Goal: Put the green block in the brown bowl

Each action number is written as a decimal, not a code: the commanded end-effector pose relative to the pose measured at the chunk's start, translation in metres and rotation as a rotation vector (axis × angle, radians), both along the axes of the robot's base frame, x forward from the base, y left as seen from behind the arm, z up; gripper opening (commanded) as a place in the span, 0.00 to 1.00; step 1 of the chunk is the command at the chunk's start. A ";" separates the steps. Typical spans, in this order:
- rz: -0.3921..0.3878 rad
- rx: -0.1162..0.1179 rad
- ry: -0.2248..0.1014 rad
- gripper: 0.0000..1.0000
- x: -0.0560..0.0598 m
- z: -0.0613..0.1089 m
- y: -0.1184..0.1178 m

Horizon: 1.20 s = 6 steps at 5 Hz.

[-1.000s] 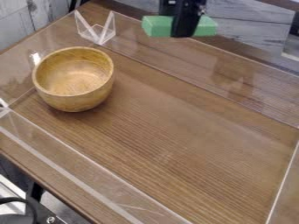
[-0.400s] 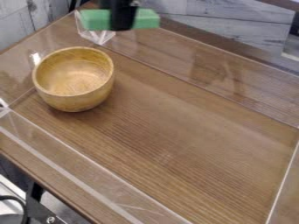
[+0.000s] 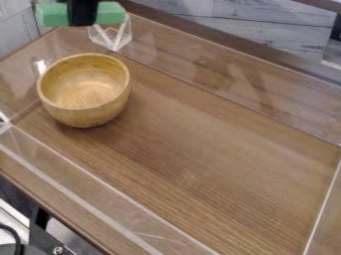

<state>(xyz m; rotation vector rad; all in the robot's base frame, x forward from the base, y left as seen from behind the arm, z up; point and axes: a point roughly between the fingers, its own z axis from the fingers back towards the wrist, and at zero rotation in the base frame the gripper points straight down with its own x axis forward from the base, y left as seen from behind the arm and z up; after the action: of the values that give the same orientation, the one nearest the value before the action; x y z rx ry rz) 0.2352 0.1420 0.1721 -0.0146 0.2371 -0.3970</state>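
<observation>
The green block still hangs above the brown bowl's far rim (image 3: 86, 56), so my gripper keeps hold of the green block for now, until the block is lower.
The green block (image 3: 54, 15) hangs in the air at the top left of the camera view, lying crosswise. My gripper (image 3: 83, 17), a dark shape mostly cut off by the top edge, is shut on its middle, so only the block's two green ends show. The brown bowl (image 3: 84, 89) stands upright and empty on the wooden table at the left. In the picture the block sits above the bowl's far rim, well clear of it.
A clear plastic folded stand (image 3: 111, 36) sits just behind the bowl, under the held block. Low transparent walls (image 3: 80, 204) border the wooden table (image 3: 213, 139). The table's front edge drops off at the bottom left.
The gripper has carried the green block from the top middle of the view leftward to the top left, over the bowl's side. The bowl has not moved.
</observation>
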 end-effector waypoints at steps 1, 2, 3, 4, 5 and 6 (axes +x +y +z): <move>0.052 0.065 -0.035 0.00 0.012 -0.007 0.026; 0.126 0.068 -0.018 0.00 0.020 -0.035 0.039; 0.080 0.074 -0.020 0.00 0.026 -0.049 0.043; 0.028 0.078 -0.020 0.00 0.031 -0.058 0.044; 0.004 0.075 -0.023 0.00 0.027 -0.072 0.054; -0.016 0.070 -0.025 0.00 0.021 -0.087 0.064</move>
<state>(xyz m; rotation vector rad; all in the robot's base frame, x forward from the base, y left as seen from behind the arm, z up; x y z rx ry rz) 0.2541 0.2016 0.0712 0.0240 0.2570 -0.4131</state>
